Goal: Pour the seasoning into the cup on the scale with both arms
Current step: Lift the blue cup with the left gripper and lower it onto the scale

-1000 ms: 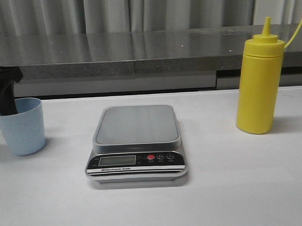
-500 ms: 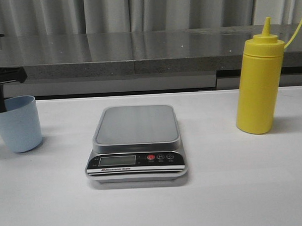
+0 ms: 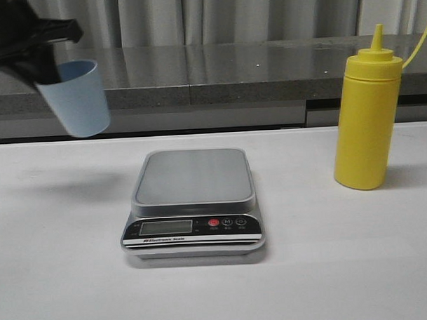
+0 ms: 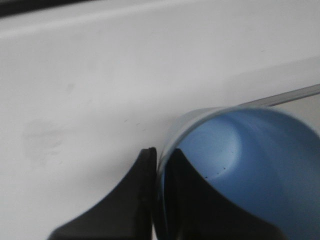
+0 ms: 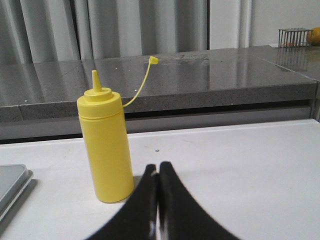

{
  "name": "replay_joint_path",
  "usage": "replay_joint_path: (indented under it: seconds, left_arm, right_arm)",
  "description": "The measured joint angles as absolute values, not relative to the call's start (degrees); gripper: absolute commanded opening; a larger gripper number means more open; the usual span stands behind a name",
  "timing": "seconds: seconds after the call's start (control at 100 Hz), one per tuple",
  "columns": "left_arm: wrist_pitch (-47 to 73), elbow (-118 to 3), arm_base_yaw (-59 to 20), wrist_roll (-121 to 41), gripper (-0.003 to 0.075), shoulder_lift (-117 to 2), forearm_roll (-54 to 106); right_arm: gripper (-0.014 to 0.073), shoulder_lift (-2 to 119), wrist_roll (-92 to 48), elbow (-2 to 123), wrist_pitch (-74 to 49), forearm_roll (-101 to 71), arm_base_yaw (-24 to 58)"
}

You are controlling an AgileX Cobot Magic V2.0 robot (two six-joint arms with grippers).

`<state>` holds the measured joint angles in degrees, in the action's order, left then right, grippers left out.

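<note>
The base of the pale blue cup hangs short of the scale platform (image 3: 195, 176). My left gripper needs to move the cup about 12 cm across, over the platform, and about 5 cm down before letting it go.
My left gripper (image 3: 45, 64) is shut on the rim of the pale blue cup (image 3: 77, 99) and holds it tilted in the air, above the table and left of the scale (image 3: 192, 203). In the left wrist view one finger is inside the cup (image 4: 250, 165) and one outside, pinching its wall at my left gripper (image 4: 159, 157). The scale platform is bare. The yellow seasoning bottle (image 3: 366, 119) stands upright at the right. In the right wrist view my right gripper (image 5: 157, 170) is shut and empty, just beside the bottle (image 5: 106, 145).
A grey stone counter (image 3: 196, 73) runs along the back of the white table (image 3: 308, 269), with curtains behind it. The scale's corner (image 5: 12, 182) shows in the right wrist view. A small wire basket (image 5: 295, 36) sits on the far counter.
My left gripper has lifted the cup off the table, up and to the right toward the scale. The bottle, scale and right gripper have not moved.
</note>
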<state>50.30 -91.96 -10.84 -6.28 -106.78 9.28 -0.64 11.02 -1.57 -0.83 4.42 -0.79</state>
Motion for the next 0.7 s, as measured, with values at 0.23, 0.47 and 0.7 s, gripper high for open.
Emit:
replay_joint_path:
  seconds: [0.23, 0.47, 0.7]
  left_arm:
    - [51.8, -97.0, -19.9, -7.5, -0.002, -107.1, 9.5]
    - [52.9, -98.0, -24.8, -7.6, -0.002, -111.5, 9.6]
    - [54.2, -98.0, -25.6, -7.7, -0.002, -114.2, 9.6]
  right_arm:
    - [-0.0068, -0.6, 11.0, -1.6, -0.8, 4.4, -0.8]
    - [-0.0068, -0.6, 11.0, -1.6, -0.8, 4.4, -0.8]
    - [-0.0068, -0.6, 11.0, -1.6, -0.8, 4.4, -0.8]
